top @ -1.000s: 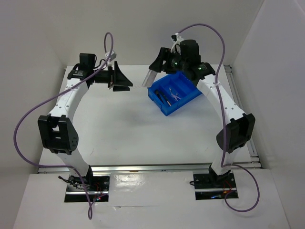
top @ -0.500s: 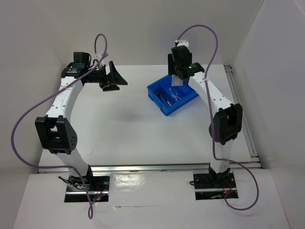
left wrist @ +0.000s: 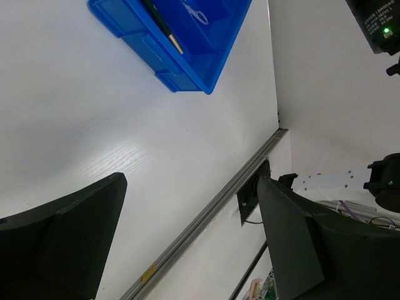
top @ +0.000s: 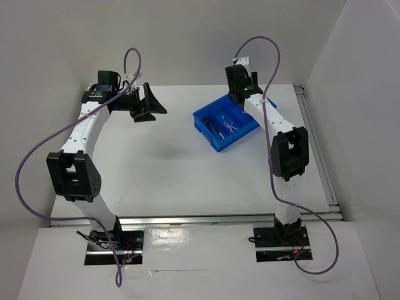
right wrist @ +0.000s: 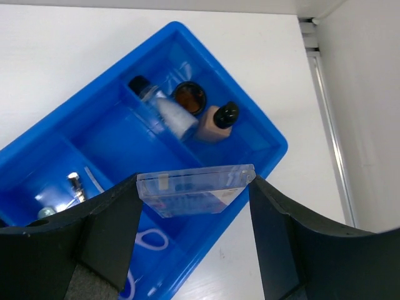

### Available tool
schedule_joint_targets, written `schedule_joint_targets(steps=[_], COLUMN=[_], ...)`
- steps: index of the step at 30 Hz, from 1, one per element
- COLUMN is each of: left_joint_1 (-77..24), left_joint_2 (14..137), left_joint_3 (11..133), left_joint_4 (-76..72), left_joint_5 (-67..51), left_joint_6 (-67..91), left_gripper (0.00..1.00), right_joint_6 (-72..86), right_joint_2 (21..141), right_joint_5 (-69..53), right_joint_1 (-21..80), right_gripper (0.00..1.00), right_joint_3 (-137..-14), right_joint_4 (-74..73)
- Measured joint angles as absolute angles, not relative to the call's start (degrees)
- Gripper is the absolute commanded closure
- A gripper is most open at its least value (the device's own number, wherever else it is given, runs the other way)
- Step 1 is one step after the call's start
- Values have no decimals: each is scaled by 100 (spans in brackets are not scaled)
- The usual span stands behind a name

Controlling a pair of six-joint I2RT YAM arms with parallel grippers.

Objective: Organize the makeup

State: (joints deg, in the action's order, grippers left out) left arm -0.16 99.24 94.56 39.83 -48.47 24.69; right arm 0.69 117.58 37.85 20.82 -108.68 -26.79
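Note:
The case (right wrist: 194, 187) reaches across the divider toward the tray's rim and would drop short if I opened now. My right gripper should keep holding the case and first lower about 7 cm and move about 3 cm outward, then let go.
My right gripper (right wrist: 195, 194) is shut on a flat clear case (right wrist: 194, 187) with a printed card inside, held just above the blue divided tray (right wrist: 262, 134). One end compartment holds a beige black-capped bottle (right wrist: 215, 122), a black pot (right wrist: 189, 97) and a clear tube (right wrist: 165, 114). Lilac scissors (right wrist: 147, 240) and a brush tip (right wrist: 74, 181) lie in other compartments. In the top view the right wrist (top: 240, 81) hangs over the tray's far end (top: 215, 145). My left gripper (top: 149, 105) stands open and empty, left of the tray.
The left wrist view shows the tray (left wrist: 187, 62) with a black brush (left wrist: 165, 31) in it. It also shows the metal rail (left wrist: 206, 212) along the table's edge. Side walls enclose the table, and the right one (top: 362, 94) stands close to the tray.
The right arm has swung with the clear case from left of the tray to over its far end. The left gripper drew back slightly to the left.

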Motion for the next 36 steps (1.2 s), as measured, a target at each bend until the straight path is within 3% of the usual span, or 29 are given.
schedule_joint_targets(steps=[9, 10, 14, 17, 22, 25, 31, 32, 34, 36], left_joint_1=[-19, -16, -19, -16, -16, -16, -19, -16, -16, -16], left_joint_2=[9939, 9950, 10018, 10097, 10138, 10138, 10138, 10138, 10138, 10132], left_joint_3=[9450, 9450, 9450, 9450, 9450, 9450, 9448, 9448, 9439, 9406], left_joint_4=[3942, 3942, 3951, 3968, 4003, 4016, 4027, 4025, 4016, 4001], left_joint_5=[-4818, -4818, -4818, -4797, -4757, -4751, -4729, -4729, -4735, -4740], left_joint_6=[2565, 2565, 2561, 2556, 2543, 2541, 2541, 2541, 2541, 2541], left_gripper=[0, 0, 0, 0, 0, 0, 0, 0, 1, 1], right_joint_6=[-54, -56, -60, -80, -73, -27, 174, 211, 375, 574], right_joint_2=[12532, 12617, 12954, 13137, 13242, 13242, 13235, 13229, 13203, 13146], right_joint_5=[3809, 3776, 3632, 3516, 3417, 3389, 3277, 3223, 3087, 2902], right_joint_1=[1894, 1892, 1892, 1892, 1898, 1918, 1988, 1994, 2005, 1999], right_gripper=[67, 64, 8, 0, 0, 6, 51, 53, 51, 33], right_joint_3=[-11155, -11190, -11509, -11799, -12261, -12401, -12431, -12444, -12503, -12597], right_joint_4=[-2571, -2580, -2622, -2685, -2759, -2751, -2858, -2908, -3070, -3288])
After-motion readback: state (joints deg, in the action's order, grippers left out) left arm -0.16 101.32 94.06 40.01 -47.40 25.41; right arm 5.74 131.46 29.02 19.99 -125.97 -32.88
